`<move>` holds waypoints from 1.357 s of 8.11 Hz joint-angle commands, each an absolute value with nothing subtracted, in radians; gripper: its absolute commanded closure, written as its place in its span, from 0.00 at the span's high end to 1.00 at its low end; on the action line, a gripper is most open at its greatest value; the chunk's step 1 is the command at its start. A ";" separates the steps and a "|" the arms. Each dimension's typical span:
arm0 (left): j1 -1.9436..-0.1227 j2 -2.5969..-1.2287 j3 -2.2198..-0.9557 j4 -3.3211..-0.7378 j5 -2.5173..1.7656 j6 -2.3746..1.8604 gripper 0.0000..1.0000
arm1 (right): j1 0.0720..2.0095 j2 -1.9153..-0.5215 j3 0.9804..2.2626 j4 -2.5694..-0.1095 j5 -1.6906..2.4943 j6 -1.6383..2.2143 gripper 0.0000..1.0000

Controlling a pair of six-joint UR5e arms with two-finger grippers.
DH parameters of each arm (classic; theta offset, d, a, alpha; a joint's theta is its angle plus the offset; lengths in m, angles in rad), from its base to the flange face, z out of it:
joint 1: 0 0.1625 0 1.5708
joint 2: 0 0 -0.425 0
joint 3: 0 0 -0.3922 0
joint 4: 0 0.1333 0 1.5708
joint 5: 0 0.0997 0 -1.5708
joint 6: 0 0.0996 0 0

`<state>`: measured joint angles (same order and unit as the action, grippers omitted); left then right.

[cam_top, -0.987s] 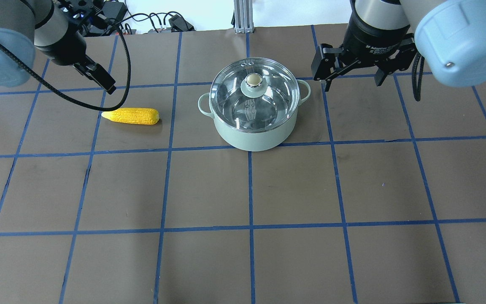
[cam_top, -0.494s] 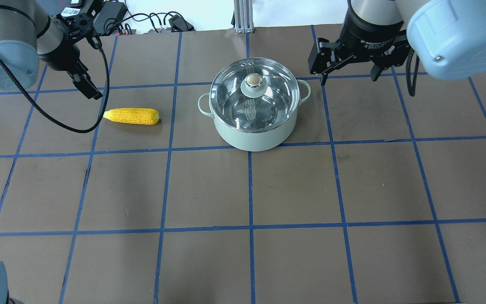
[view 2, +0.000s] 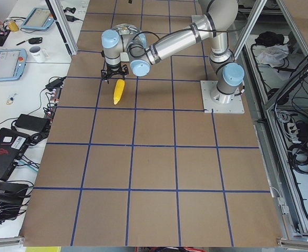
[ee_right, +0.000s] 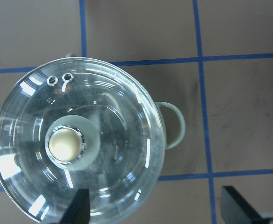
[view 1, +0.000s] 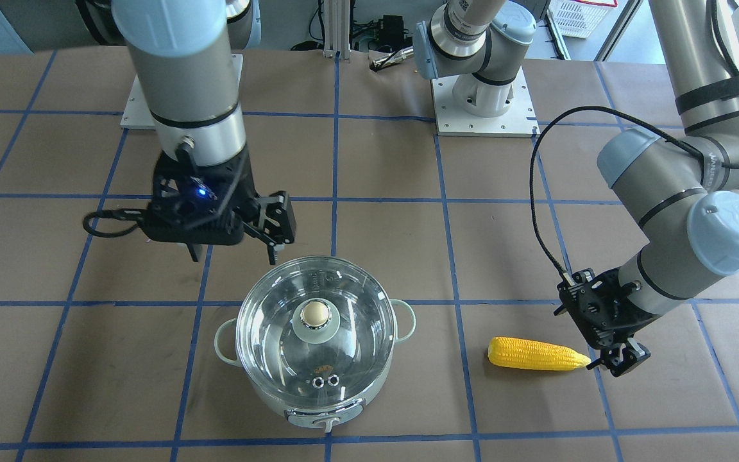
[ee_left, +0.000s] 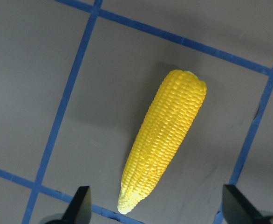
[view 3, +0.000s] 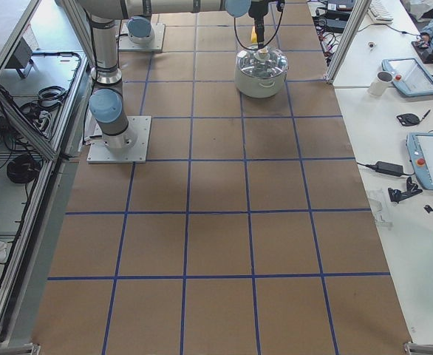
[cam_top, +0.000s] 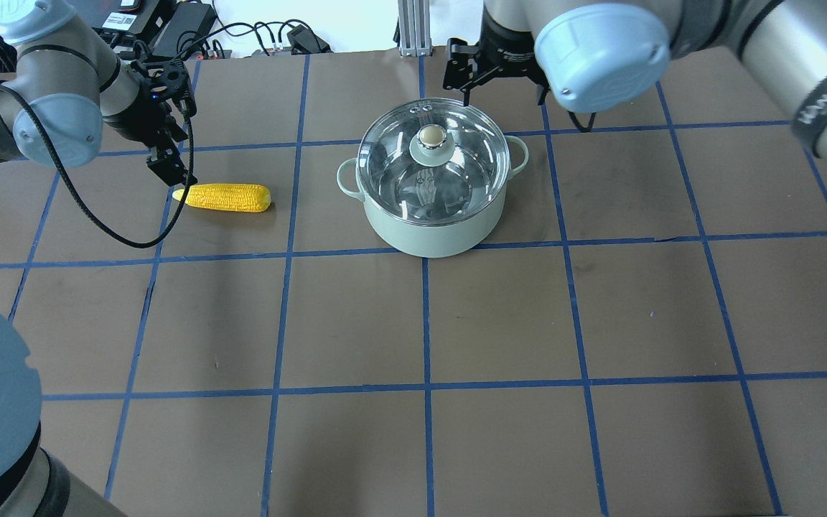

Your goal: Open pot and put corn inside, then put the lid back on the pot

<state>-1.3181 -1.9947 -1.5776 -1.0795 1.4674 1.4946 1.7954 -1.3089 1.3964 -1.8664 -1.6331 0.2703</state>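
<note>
Next, my right gripper picks up the glass lid by its beige knob [view 1: 315, 314] to open the pot, since the lid spreads wider than the fingers open.
The mint-green pot [cam_top: 428, 233] stands at table centre with the glass lid [cam_top: 464, 172] on it, its beige knob [cam_top: 431, 135] up. The yellow corn [cam_top: 223, 197] lies flat to its left, pointed tip away from the pot. My left gripper [ee_left: 157, 210] is open just above the corn's pointed tip [ee_left: 127, 205], which sits between the fingers; it also shows in the front view [view 1: 603, 340]. My right gripper [view 1: 233, 253] is open and empty, above the pot's rim on the robot's side. In its wrist view the lid [ee_right: 118, 140] fills the frame's left.
Cables and power supplies [cam_top: 255, 36] lie along the far table edge beside an aluminium post [cam_top: 410, 29]. The arm base plates [view 1: 482, 102] sit on the robot's side. The left arm's black cable [cam_top: 97, 215] hangs close to the corn.
My left gripper has come down to the corn's tip. My right arm has swung left from beside the pot to over its rim. Pot, lid and corn have not moved.
</note>
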 commanded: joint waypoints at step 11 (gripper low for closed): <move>-1.318 -2.144 -1.609 -1.005 1.439 1.664 1.00 | 1.910 -1.075 1.385 -2.134 -1.640 0.388 0.30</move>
